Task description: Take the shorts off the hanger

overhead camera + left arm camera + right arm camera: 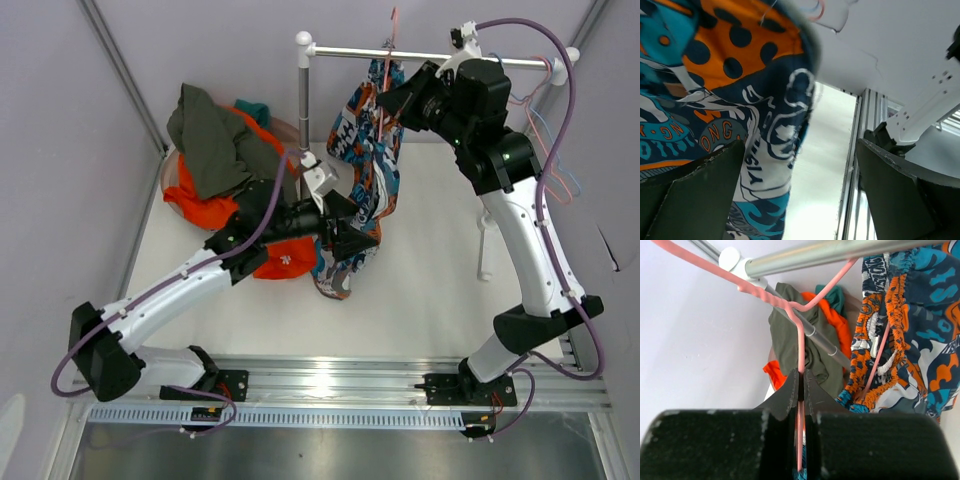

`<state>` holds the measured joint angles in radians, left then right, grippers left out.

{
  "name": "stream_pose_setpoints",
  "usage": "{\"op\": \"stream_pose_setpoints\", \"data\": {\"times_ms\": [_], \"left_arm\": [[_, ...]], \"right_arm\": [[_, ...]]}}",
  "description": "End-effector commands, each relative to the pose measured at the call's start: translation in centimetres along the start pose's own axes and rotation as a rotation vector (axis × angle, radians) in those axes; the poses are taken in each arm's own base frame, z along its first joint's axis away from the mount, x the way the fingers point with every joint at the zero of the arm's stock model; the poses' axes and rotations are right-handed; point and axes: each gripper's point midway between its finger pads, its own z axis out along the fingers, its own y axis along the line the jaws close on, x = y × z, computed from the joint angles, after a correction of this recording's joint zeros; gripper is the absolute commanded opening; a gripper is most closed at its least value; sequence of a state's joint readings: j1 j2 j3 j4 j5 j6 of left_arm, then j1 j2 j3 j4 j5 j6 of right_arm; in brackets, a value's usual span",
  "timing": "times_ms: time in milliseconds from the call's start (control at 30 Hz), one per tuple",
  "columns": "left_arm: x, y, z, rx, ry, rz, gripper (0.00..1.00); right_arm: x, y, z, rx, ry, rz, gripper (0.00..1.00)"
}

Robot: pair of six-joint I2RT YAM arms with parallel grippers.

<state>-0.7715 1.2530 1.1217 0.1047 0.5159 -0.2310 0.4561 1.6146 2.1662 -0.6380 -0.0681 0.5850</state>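
The left gripper will next grab the shorts by the lower part's near edge (366, 225) (777, 152), so the waistband stays free to slide off the hanger.
The printed teal-orange-white-navy shorts (365, 170) hang from a pink hanger (391, 40) on the rack's rail (450, 54). My right gripper (388, 100) is shut on the hanger's wire (800, 340), just below the rail; the wrist view shows its jaws (800, 385) pinching the wire. My left gripper (362, 238) is open at the lower part of the shorts. In the left wrist view the printed cloth (760, 150) hangs between the open jaws, close to the left finger (690, 195). Olive green (215, 140), orange (200, 205) and dark teal (256, 108) shorts lie piled at the back left. Light blue shorts are out of view.
The pile sits in a round pink-rimmed basket (172, 160). More orange cloth (285, 260) lies under my left arm. The rack's post (303, 100) stands beside the left gripper. Spare hangers (548, 110) hang at the rail's right end. Grey walls close in on both sides.
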Motion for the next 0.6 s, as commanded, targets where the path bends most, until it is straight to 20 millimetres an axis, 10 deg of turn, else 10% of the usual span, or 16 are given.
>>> {"op": "stream_pose_setpoints", "data": {"times_ms": [0,167,300,367,567], "left_arm": [[-1.8,-0.7,1.2,0.026,-0.085,0.087,0.99],[-1.5,-0.1,3.1,-0.014,-0.086,0.094,0.95],[-1.4,0.6,4.1,-0.052,-0.075,0.087,0.21],[-1.1,0.6,4.1,-0.078,-0.071,0.084,0.00],[2.0,-4.1,0.9,-0.056,-0.066,0.082,0.00]], "right_arm": [[-3.3,3.4,-3.2,-0.102,-0.118,0.004,0.00],[-3.6,3.6,-4.8,-0.108,-0.140,0.015,0.00],[-3.6,3.3,-5.4,-0.097,-0.150,0.025,0.00],[-3.8,3.3,-5.7,-0.095,-0.159,0.022,0.00],[-4.7,2.3,-5.1,-0.057,-0.170,0.005,0.00]]}}
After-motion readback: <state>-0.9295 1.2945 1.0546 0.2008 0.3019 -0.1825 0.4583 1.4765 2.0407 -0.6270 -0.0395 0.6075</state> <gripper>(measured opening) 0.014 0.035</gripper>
